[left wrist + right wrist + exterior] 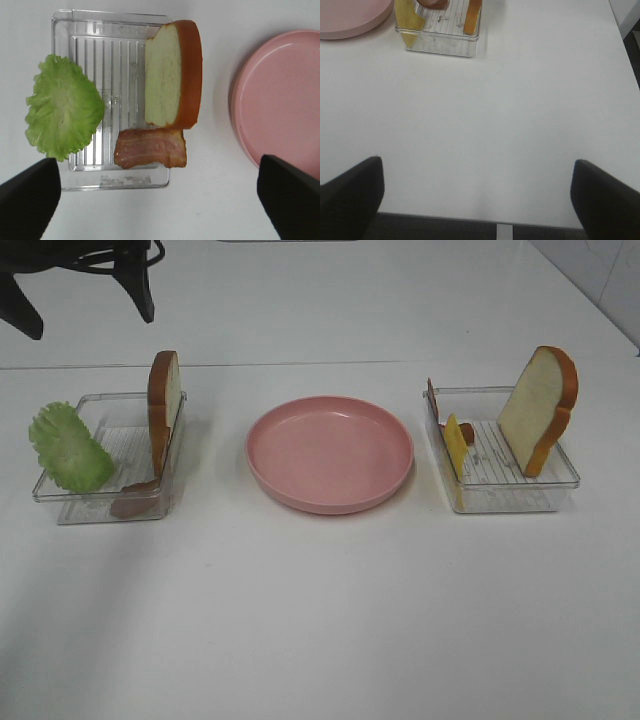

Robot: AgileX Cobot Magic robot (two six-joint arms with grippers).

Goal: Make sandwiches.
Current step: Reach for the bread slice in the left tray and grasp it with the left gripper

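Note:
My left gripper grabs the bread slice by its raised top edge (164, 368) (190, 75) next, since the clear tray's side hems in the slice's lower part.
No stacked sandwich is in view; the pieces stand apart in two clear trays. The left tray (62, 510) holds a green lettuce leaf (70, 447), a bread slice on edge (163, 400) and a bacon strip (135, 503). The left wrist view shows the same lettuce (62, 112), bread (172, 75) and bacon (150, 148). The right tray (505, 502) holds a bread slice (540, 408), yellow cheese (456, 445) and bacon (432, 400). My left gripper (157, 162) is open, high above the left tray, and shows in the exterior view (87, 318). My right gripper (477, 165) is open and empty over bare table.
A pink round plate (330, 452) with nothing on it sits between the trays; its edge shows in the left wrist view (280, 100). The right wrist view shows the right tray (440, 45) far off and the table's front edge (495, 220).

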